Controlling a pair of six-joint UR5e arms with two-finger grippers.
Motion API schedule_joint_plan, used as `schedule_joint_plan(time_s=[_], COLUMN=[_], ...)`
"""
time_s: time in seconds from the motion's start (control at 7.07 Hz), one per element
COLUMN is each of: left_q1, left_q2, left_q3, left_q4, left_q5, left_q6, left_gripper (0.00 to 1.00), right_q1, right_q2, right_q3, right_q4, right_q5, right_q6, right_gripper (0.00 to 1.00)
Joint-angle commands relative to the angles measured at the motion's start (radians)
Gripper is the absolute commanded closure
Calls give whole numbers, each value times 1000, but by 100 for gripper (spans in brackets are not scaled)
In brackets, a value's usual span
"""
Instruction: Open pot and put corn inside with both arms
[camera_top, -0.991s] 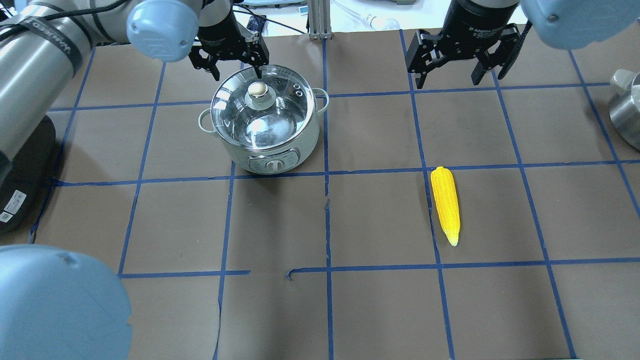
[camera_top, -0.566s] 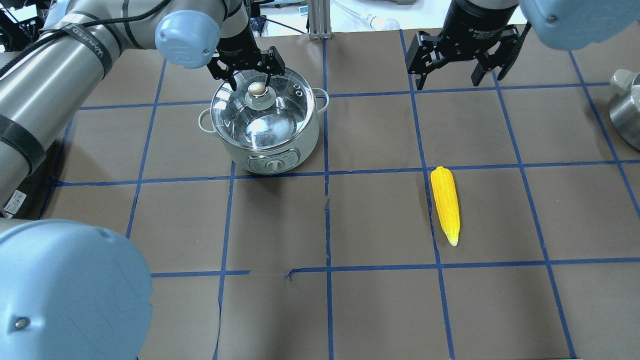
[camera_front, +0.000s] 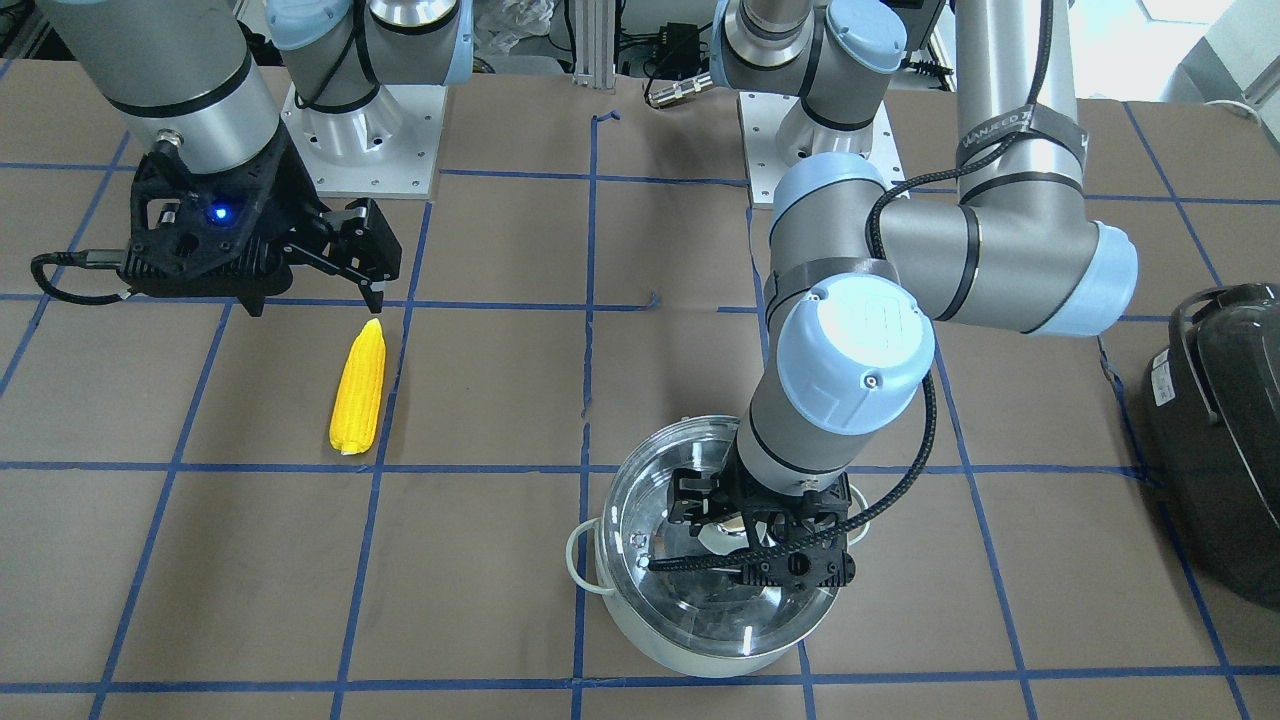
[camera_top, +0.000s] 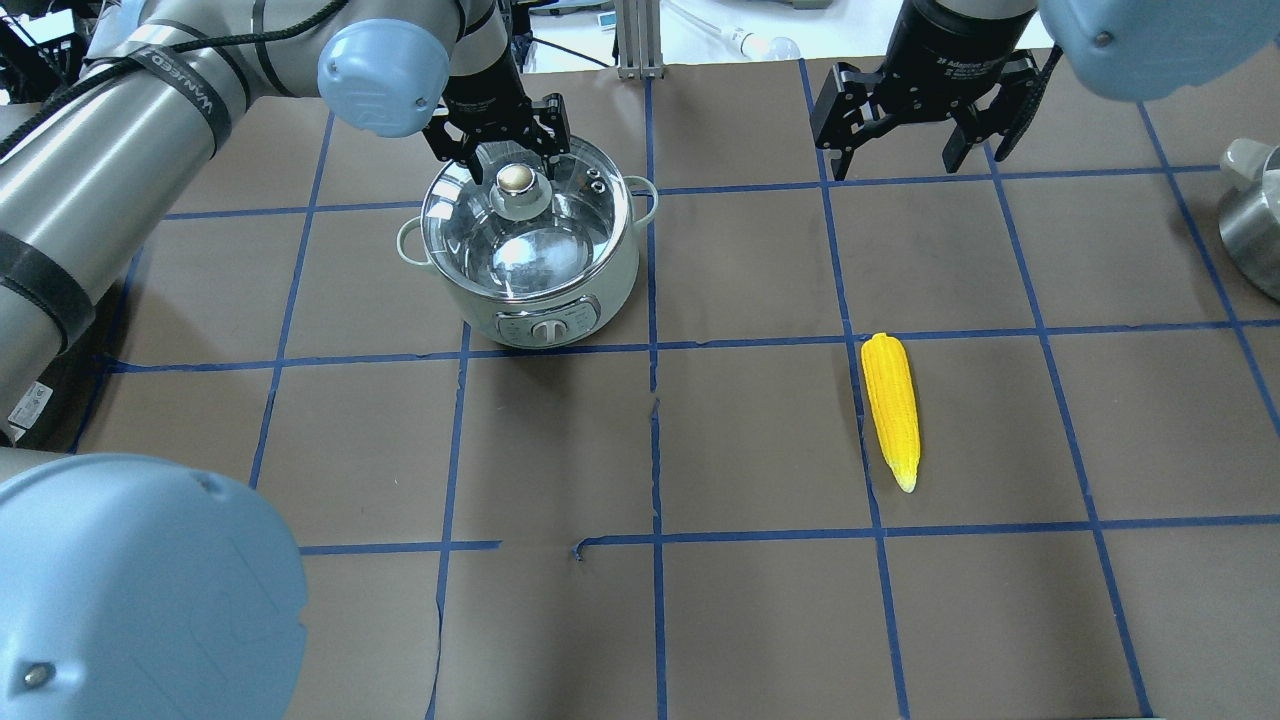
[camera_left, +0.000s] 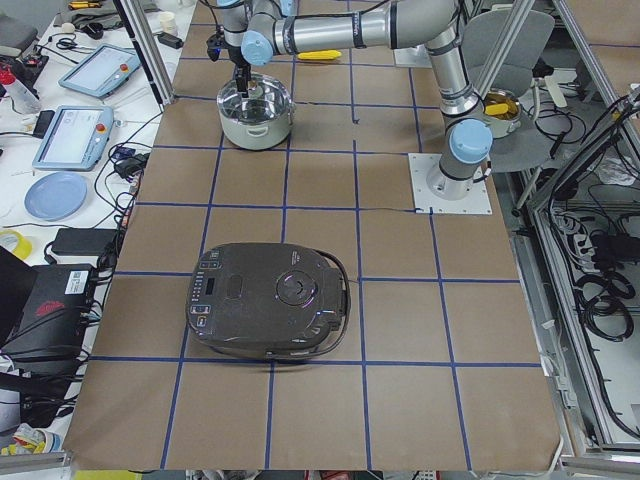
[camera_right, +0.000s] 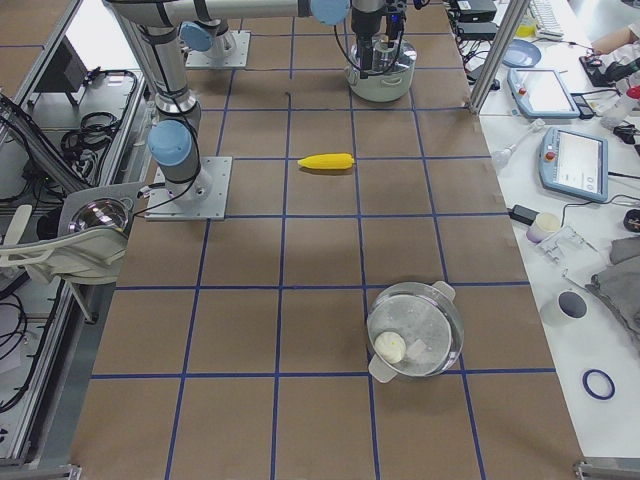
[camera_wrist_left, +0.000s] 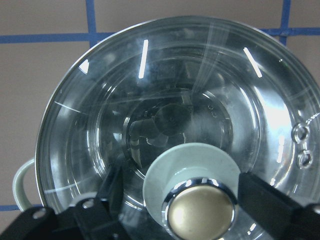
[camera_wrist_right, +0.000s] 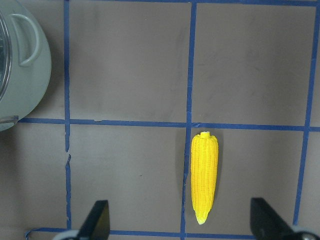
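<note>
The glass lid needs to be grabbed next by its metal knob (camera_front: 721, 538) with my left gripper, to open the pot (camera_front: 672, 652) for the corn.
The mint-green steel pot (camera_top: 545, 300) stands at the table's far left with its glass lid (camera_top: 500, 250) on; it also shows in the front view (camera_front: 700, 640). My left gripper (camera_top: 497, 150) is open above the lid. In the left wrist view its fingers (camera_wrist_left: 112, 192) stand on either side of the metal knob (camera_wrist_left: 201, 212), apart from it. The yellow corn (camera_top: 890, 405) lies on the table right of centre, pointed end toward the robot. My right gripper (camera_top: 895, 150) is open and empty, above the table beyond the corn's blunt end; the right wrist view shows the corn (camera_wrist_right: 204, 175) between its fingers.
A dark rounded appliance (camera_front: 1220, 420) sits at the table's end on my left. A second steel pot (camera_right: 415, 330), open and with things inside, stands at the end on my right. Blue tape lines grid the brown table (camera_top: 750, 620).
My left gripper has moved right from behind the pot's far-left rim to over the lid knob, still open. The right gripper, corn and pot have not moved.
</note>
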Motion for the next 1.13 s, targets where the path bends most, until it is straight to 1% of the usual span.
schedule_joint_plan(time_s=[0.0,0.14,0.28,0.42,0.71,0.85,0.99], left_q1=[-15,-15,-15,-14,-4,35,140], left_q2=[0,1,3,9,24,40,47], left_q3=[-4,-4,-4,-1,17,43,34], left_q4=[-1,1,1,5,12,1,-4], left_q5=[8,11,11,13,66,69,68], left_q6=[-8,5,8,8,75,180,366], left_gripper=[26,61,84,100,100,100,100], right_q1=[0,0,0,0,3,0,0], right_q2=[0,0,0,-2,-6,-6,-5], right_q3=[1,1,1,1,4,4,4], right_q4=[2,2,2,-2,-2,-2,-3], right_q5=[-2,-2,0,0,2,2,0], right_q6=[0,-2,0,0,2,0,-2], right_gripper=[0,0,0,0,0,0,0])
